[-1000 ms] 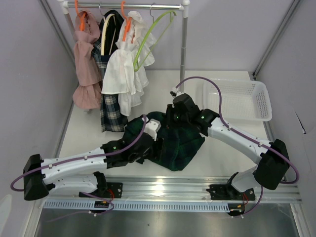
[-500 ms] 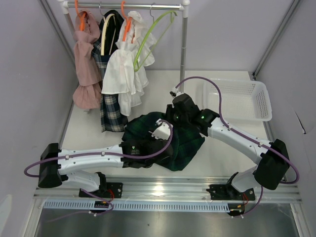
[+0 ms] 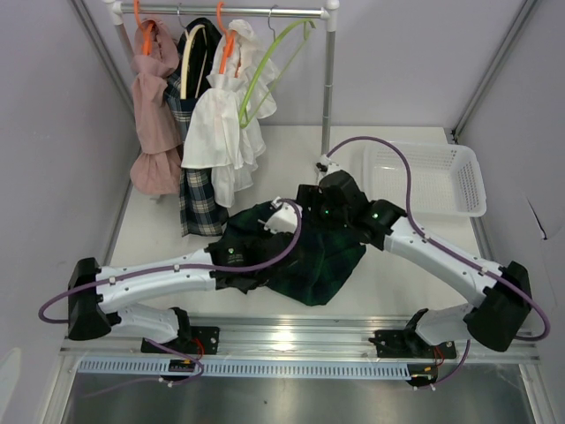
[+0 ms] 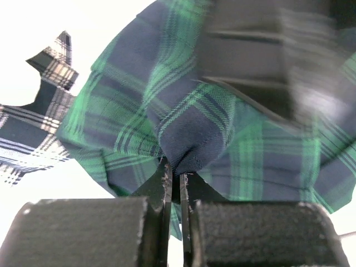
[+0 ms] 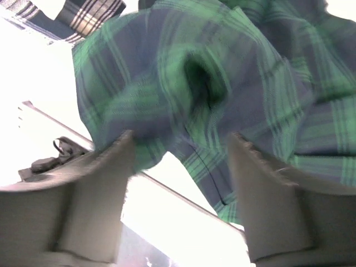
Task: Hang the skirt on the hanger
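I should next use my right gripper to grab the skirt's near edge [image 5: 180, 133], apart from the left gripper's fold. This will spread the skirt for the hanger.
A dark green and navy plaid skirt [image 3: 322, 256] lies bunched on the white table between the two arms. My left gripper [image 3: 287, 228] reaches into its upper left part. In the left wrist view the left gripper [image 4: 173, 173] is shut, pinching a fold of the skirt [image 4: 194, 128] between its black fingers. My right gripper [image 3: 311, 212] hovers just above the skirt's back edge. Its pale fingers [image 5: 105, 183] stand wide apart over the skirt [image 5: 183, 83], holding nothing. An empty light green hanger [image 3: 265, 75] hangs on the rail at the back.
The clothes rail [image 3: 238, 11] carries a pink dress [image 3: 154, 115], a white garment [image 3: 216, 132] and a plaid garment [image 3: 199, 199] on other hangers. Its post [image 3: 329, 79] stands behind the skirt. A white plastic basket [image 3: 441, 181] sits at the back right.
The left gripper moved right onto the skirt and closed on a fold. The right gripper opened, let go of the skirt and shifted slightly right.
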